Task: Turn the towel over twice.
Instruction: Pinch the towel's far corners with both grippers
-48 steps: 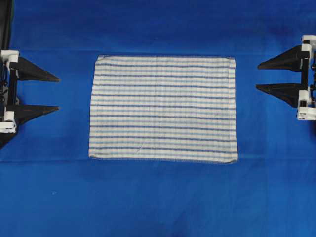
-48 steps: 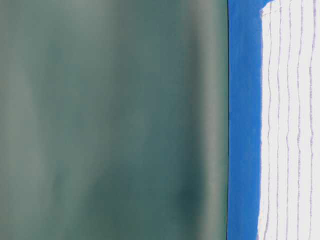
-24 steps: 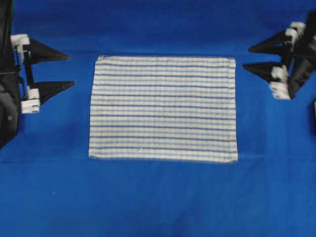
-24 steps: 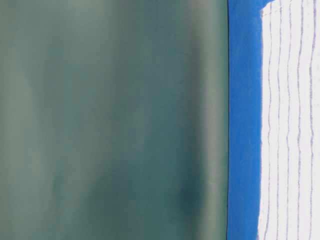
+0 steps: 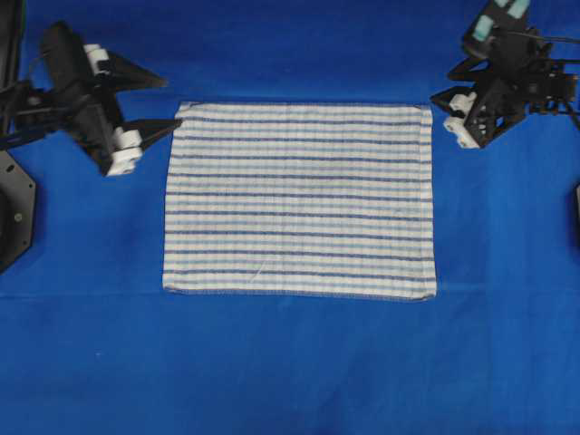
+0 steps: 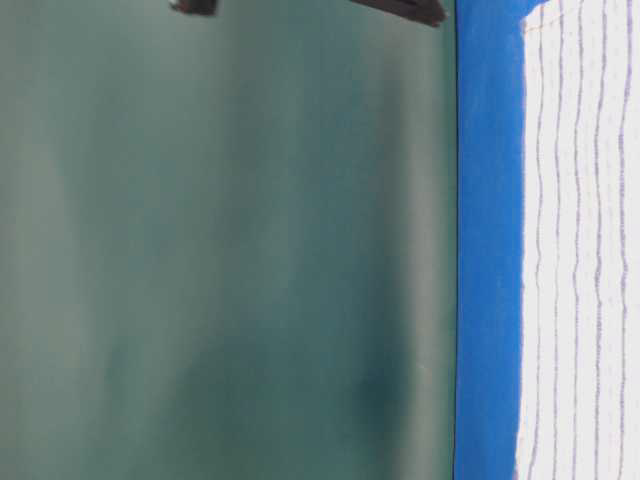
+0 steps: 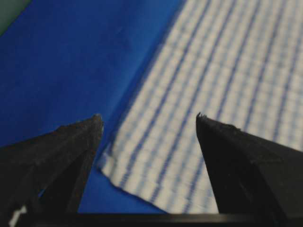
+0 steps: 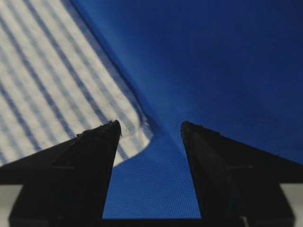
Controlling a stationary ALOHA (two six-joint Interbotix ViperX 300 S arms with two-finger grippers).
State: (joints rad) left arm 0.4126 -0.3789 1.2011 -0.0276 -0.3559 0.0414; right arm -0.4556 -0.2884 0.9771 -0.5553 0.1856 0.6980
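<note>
The towel (image 5: 299, 199) needs to be turned over, so my left gripper should next grab the towel by a corner of its stripe-parallel hem (image 5: 185, 108).
The towel (image 5: 299, 199), white with blue stripes, lies flat and spread out in the middle of the blue table covering (image 5: 290, 362). My left gripper (image 5: 174, 102) stands open just beside the towel's far left corner. In the left wrist view that corner of the towel (image 7: 213, 61) lies between and below the open left gripper (image 7: 147, 117). My right gripper (image 5: 439, 107) is open at the far right corner. In the right wrist view the towel (image 8: 47, 71) ends in a slightly curled corner under the open right gripper (image 8: 150, 124). Neither gripper holds anything.
Blue covering (image 6: 490, 250) surrounds the towel (image 6: 580, 250) with free room on all sides. A black arm base (image 5: 14, 208) sits at the left edge. A dark gripper part (image 6: 400, 10) shows against the green backdrop (image 6: 220, 250).
Both grippers have swung in from the table's sides toward the towel's far corners and tipped downward. The towel has not moved.
</note>
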